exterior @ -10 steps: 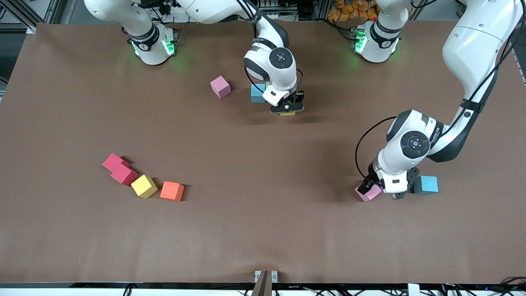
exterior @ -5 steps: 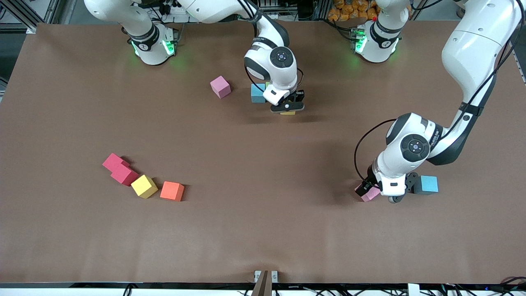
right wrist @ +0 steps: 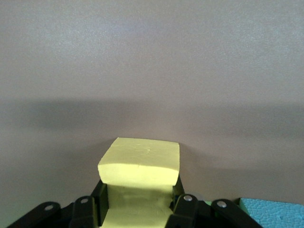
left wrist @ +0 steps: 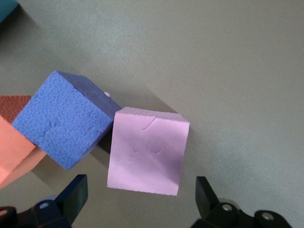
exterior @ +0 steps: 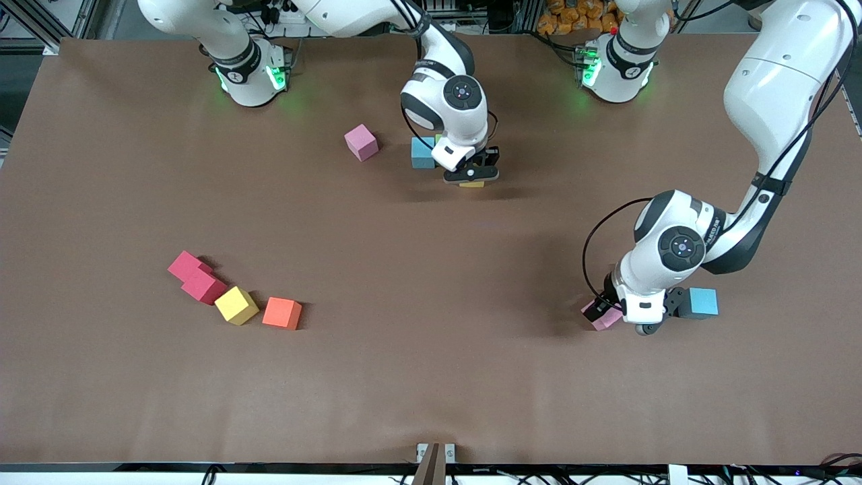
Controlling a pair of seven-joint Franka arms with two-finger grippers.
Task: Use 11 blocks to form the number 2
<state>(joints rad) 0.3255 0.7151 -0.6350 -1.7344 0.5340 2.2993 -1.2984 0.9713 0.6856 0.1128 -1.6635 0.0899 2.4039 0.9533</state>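
The fingers are short of the pink block in the left wrist view and would miss if they closed now, so my left gripper should first lower about 2 cm, then close on the block's sides.
My right gripper [exterior: 471, 176] is shut on a yellow block [right wrist: 140, 164], low over the table beside a light blue block [exterior: 422, 151] that has a green block [exterior: 438, 138] against it. A pink block [exterior: 361, 142] lies toward the right arm's end from them. My left gripper [left wrist: 140, 199] is open, and its fingers [left wrist: 71, 197] are still just short of another pink block [left wrist: 148, 151]. A purple-blue block [left wrist: 64, 118] touches that pink block, with an orange block [left wrist: 14, 142] beside it. In the front view the left arm hides both of these.
Two red blocks [exterior: 195, 276], a yellow block [exterior: 236, 305] and an orange block [exterior: 282, 313] lie in a row toward the right arm's end. Another light blue block [exterior: 700, 302] sits close beside the left gripper [exterior: 619, 316].
The left wrist has come down over the pink block, covering more of it. The right gripper with its yellow block has barely moved.
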